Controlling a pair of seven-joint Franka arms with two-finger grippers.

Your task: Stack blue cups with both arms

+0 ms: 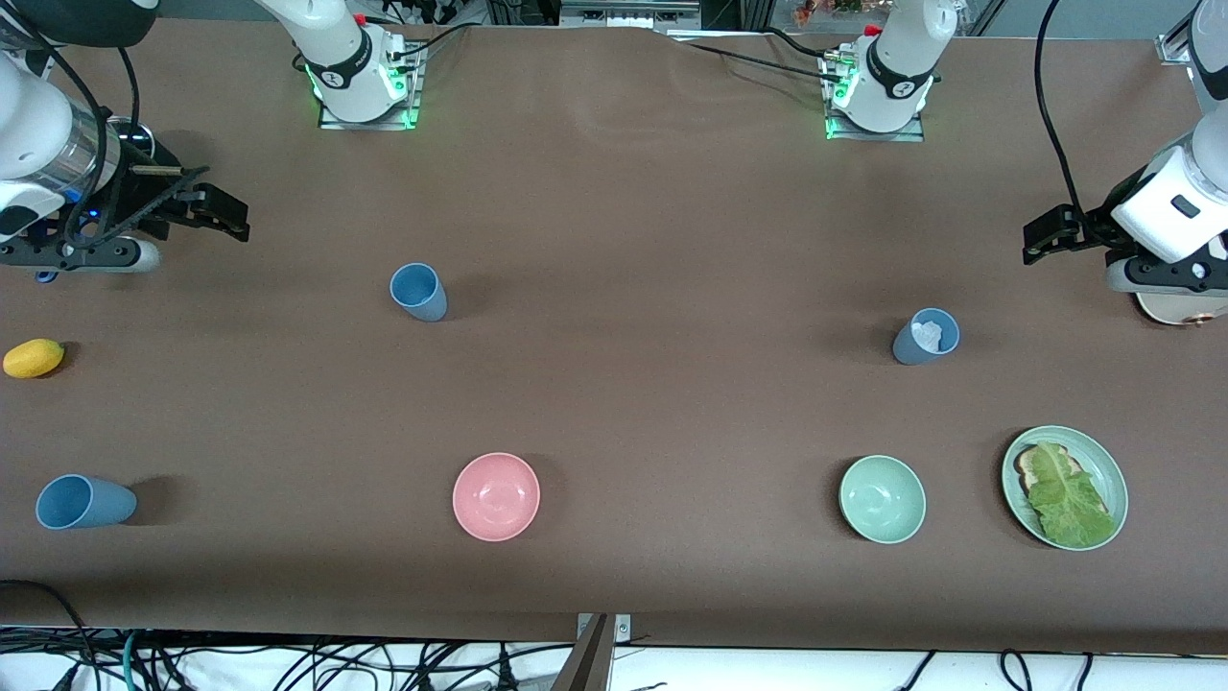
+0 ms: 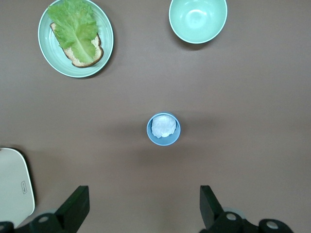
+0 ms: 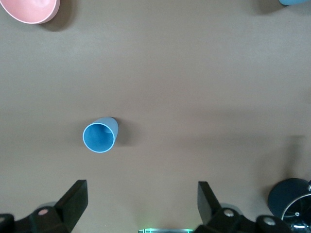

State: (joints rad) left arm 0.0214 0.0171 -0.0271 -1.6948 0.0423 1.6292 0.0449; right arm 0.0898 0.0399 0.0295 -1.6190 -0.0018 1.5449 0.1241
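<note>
The blue cups need to be stacked, so the left gripper should next grab the one holding crumpled white paper [image 1: 927, 335] by its rim [image 1: 954, 332].
Three blue cups stand on the brown table. One blue cup [image 1: 418, 291] is toward the right arm's end and shows in the right wrist view [image 3: 99, 137]. A greyer blue cup [image 1: 927, 337] with crumpled white paper in it is toward the left arm's end and shows in the left wrist view [image 2: 164, 129]. A third blue cup [image 1: 84, 502] is nearest the front camera at the right arm's end. My right gripper [image 1: 225, 216] is open and empty in the air, apart from the cups [image 3: 141, 187]. My left gripper [image 1: 1041, 240] is open and empty too [image 2: 144, 191].
A pink bowl [image 1: 496, 496] and a pale green bowl [image 1: 882, 499] sit near the front edge. A green plate [image 1: 1113, 470] holds bread and lettuce. A yellow fruit [image 1: 34, 358] lies at the right arm's end. A white toaster stands under the left wrist.
</note>
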